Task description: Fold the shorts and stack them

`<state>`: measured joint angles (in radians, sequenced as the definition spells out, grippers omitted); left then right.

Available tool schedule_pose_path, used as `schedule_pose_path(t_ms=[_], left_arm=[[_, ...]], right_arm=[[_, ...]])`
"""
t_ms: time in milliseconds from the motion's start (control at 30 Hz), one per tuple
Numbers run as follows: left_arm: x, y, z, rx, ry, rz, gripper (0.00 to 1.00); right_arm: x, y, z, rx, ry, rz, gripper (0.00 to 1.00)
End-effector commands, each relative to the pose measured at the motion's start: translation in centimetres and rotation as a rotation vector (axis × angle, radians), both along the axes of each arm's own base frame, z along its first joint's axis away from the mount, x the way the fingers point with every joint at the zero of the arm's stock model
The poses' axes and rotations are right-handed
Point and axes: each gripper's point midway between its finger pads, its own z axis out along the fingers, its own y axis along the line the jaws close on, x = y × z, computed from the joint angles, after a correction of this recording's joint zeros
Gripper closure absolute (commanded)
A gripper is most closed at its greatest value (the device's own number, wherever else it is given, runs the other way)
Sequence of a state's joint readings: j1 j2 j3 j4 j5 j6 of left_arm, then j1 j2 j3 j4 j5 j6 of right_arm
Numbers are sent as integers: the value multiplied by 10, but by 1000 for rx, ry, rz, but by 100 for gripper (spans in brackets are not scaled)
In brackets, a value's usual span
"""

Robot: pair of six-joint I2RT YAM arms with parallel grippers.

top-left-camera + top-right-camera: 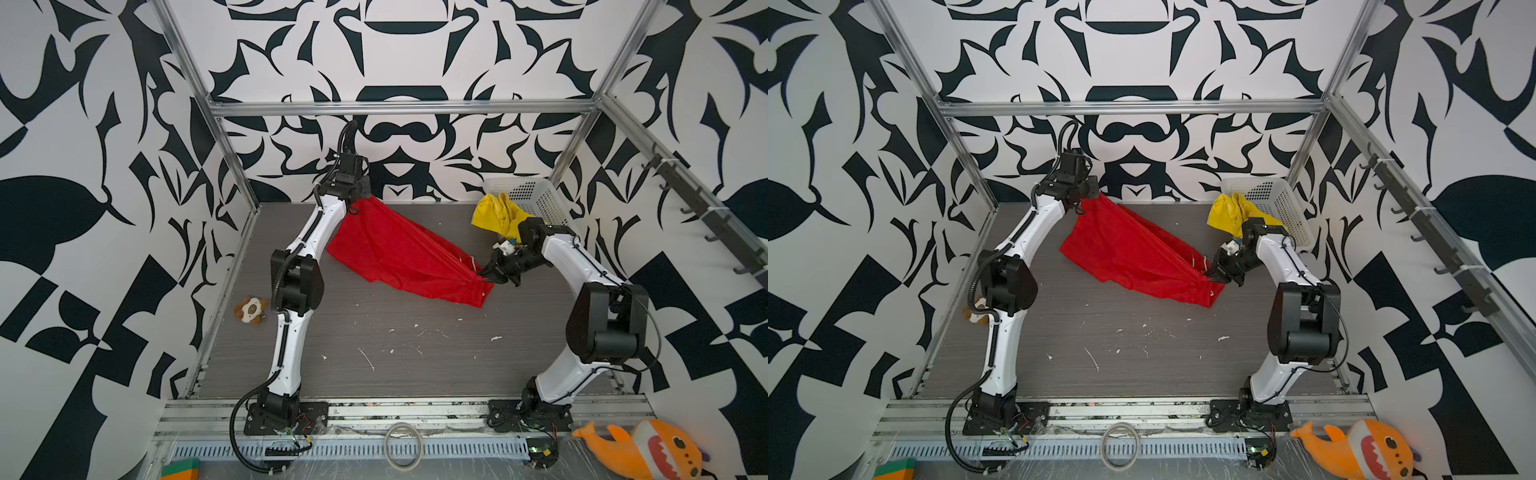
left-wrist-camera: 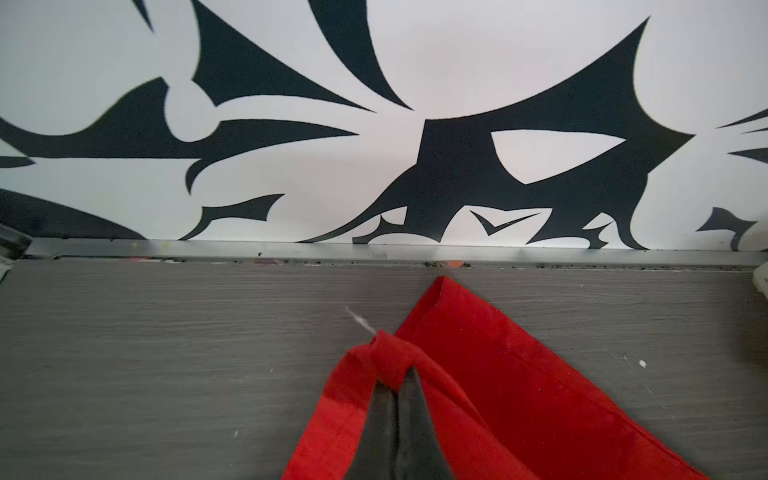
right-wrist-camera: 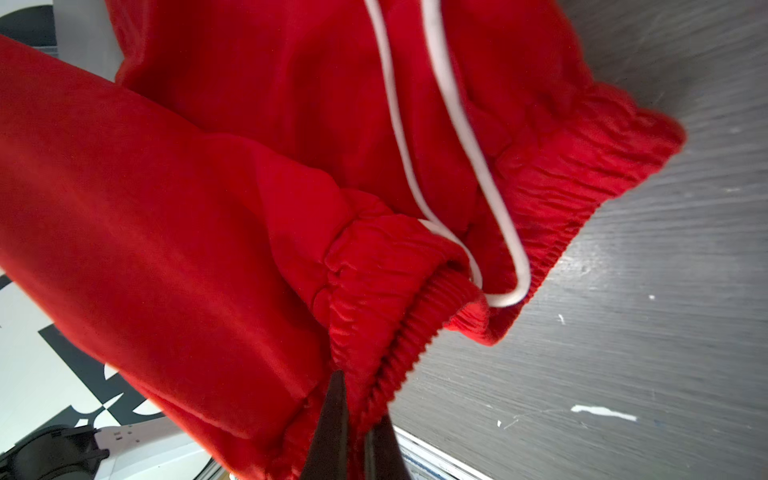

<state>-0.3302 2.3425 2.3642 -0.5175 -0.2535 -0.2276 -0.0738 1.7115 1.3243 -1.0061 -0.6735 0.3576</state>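
Note:
My left gripper needs to keep holding the hem corner, because the corner hangs above the table and would fall slack onto the table if I let go now. I should lower the gripper about 5 cm and move it about 3 cm outward first, then let go.
The red shorts (image 1: 399, 253) (image 1: 1133, 257) hang stretched in the air between my two grippers, above the grey table in both top views. My left gripper (image 1: 360, 202) (image 1: 1086, 203) is shut on a hem corner of the red shorts (image 2: 390, 361) near the back wall. My right gripper (image 1: 484, 277) (image 1: 1212, 276) is shut on the elastic waistband (image 3: 374, 332), where the white drawstring (image 3: 478, 166) loops out. The yellow shorts (image 1: 496, 214) (image 1: 1231, 211) lie bunched over the rim of the white basket at the back right, behind my right arm.
The white perforated basket (image 1: 536, 197) (image 1: 1279, 203) stands at the back right corner. A small plush toy (image 1: 250, 309) lies by the table's left edge beside my left arm. An orange plush shark (image 1: 648, 449) (image 1: 1362, 449) lies off the table at the front right.

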Motion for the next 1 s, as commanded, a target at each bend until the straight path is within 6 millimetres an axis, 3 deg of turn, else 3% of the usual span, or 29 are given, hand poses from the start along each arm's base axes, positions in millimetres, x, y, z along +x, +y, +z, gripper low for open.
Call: schedule_pose_path(t_ms=[0, 67, 167, 267, 333, 533, 633, 733, 867, 967], left_arm=[[25, 7, 18, -8, -118, 55, 100], [29, -3, 3, -5, -109, 40, 100], [35, -19, -23, 6, -85, 17, 98], [35, -28, -37, 13, -60, -1, 72], [31, -29, -37, 18, -45, -5, 59], [-2, -17, -13, 22, -23, -32, 35], [-30, -16, -12, -41, 39, -79, 34], [-58, -16, -40, -100, 140, -112, 34], [-79, -14, -91, -202, 250, -98, 36], [-89, -7, -129, -252, 363, -57, 39]], right_arm=[[-15, -10, -15, -31, 85, -29, 100], [-16, -9, -21, -22, 94, -42, 99], [-10, -16, -22, -31, 73, -77, 82], [-1, -29, -10, -78, 7, -117, 60], [2, -43, 4, -137, -38, -146, 50], [-4, -74, 53, -319, -165, -216, 41], [-6, -59, 72, -331, -257, -188, 41], [-5, -24, 79, -354, -348, -98, 41], [5, 31, 64, -298, -416, -12, 42], [16, 58, 42, -280, -425, 24, 43]])
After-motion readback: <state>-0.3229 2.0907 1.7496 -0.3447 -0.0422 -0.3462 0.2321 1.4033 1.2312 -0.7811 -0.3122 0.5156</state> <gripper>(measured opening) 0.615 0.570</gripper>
